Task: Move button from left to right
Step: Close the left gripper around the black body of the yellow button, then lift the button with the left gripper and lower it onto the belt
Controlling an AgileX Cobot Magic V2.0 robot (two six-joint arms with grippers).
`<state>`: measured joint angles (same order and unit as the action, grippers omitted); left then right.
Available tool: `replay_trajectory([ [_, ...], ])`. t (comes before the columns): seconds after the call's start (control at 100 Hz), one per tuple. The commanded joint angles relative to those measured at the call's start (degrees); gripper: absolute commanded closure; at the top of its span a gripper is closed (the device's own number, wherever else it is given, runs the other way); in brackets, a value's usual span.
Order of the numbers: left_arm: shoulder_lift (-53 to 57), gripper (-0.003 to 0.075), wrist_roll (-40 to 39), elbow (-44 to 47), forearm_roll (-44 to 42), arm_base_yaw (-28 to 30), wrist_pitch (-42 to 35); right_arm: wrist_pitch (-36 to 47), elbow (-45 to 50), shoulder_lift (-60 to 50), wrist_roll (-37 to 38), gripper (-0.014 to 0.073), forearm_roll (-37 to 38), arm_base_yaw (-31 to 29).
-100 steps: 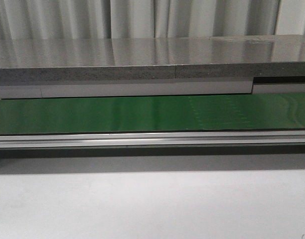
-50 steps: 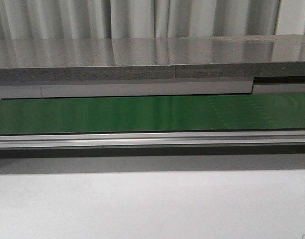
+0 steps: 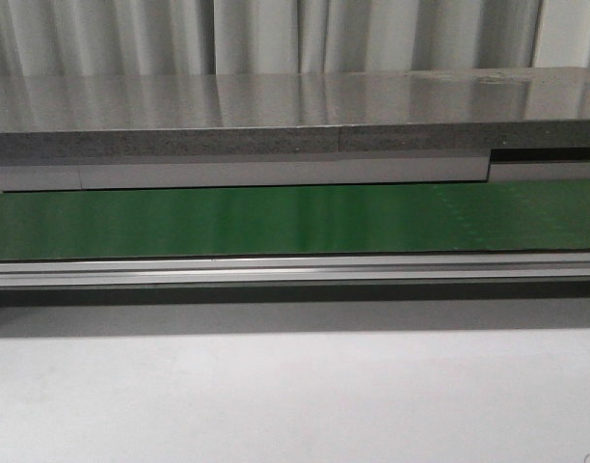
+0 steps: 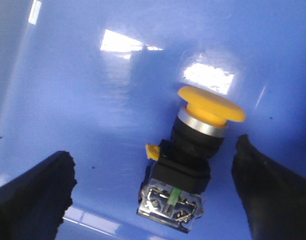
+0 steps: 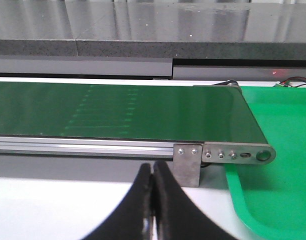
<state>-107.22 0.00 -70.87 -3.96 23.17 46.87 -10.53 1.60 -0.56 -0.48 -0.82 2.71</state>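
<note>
My left gripper isn't ready to close yet: its fingers are wide open above the button's black body [image 4: 185,162] on the blue surface. It needs to move down first, then close on the button's body.
In the left wrist view the button [image 4: 193,160] lies on its side on a blue surface [image 4: 93,100], with a yellow mushroom cap, black body and a clear contact block showing a green mark. My left gripper [image 4: 153,195] is open, its two black fingers [image 4: 33,195] wide apart on either side of the button and clear of it. In the right wrist view my right gripper [image 5: 153,175] is shut on nothing, held over the white table in front of the conveyor's end. Neither gripper nor the button shows in the front view.
A green conveyor belt [image 3: 276,220] with an aluminium side rail [image 3: 276,270] runs across the front view, a grey bench [image 3: 276,116] behind it. A green tray [image 5: 283,175] sits past the belt's end bracket [image 5: 188,162] in the right wrist view.
A faint pattern on the belt has drifted to the right in the front view. Nothing else there has moved.
</note>
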Motion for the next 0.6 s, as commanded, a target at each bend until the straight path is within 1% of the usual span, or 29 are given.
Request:
replay_trajectory([
  [0.0, 1.37, 0.0103, 0.0, -1.65, 0.39, 0.12, -1.3, 4.34, -0.86, -1.22, -0.16, 0.0661, 0.52, -0.35],
  [0.48, -4.72, 0.0105, 0.3, -1.65, 1.27, -0.11, -1.08, 4.34, -0.86, -1.22, -0.16, 0.0661, 0.52, -0.35],
  [0.53, -4.97, 0.0128, 0.0, -1.65, 1.55, -0.11, -0.82, 4.34, -0.86, -1.22, -0.16, 0.0661, 0.52, -0.35],
  [0.58, -4.97, 0.0181, 0.0, -1.65, 1.55, -0.11, -0.82, 4.34, -0.86, -1.22, -0.16, 0.0661, 0.52, -0.35],
  [0.59, -4.97, 0.0202, 0.0, -1.65, 1.55, -0.11, -0.82, 4.34, -0.86, -1.22, -0.16, 0.0661, 0.52, -0.35],
])
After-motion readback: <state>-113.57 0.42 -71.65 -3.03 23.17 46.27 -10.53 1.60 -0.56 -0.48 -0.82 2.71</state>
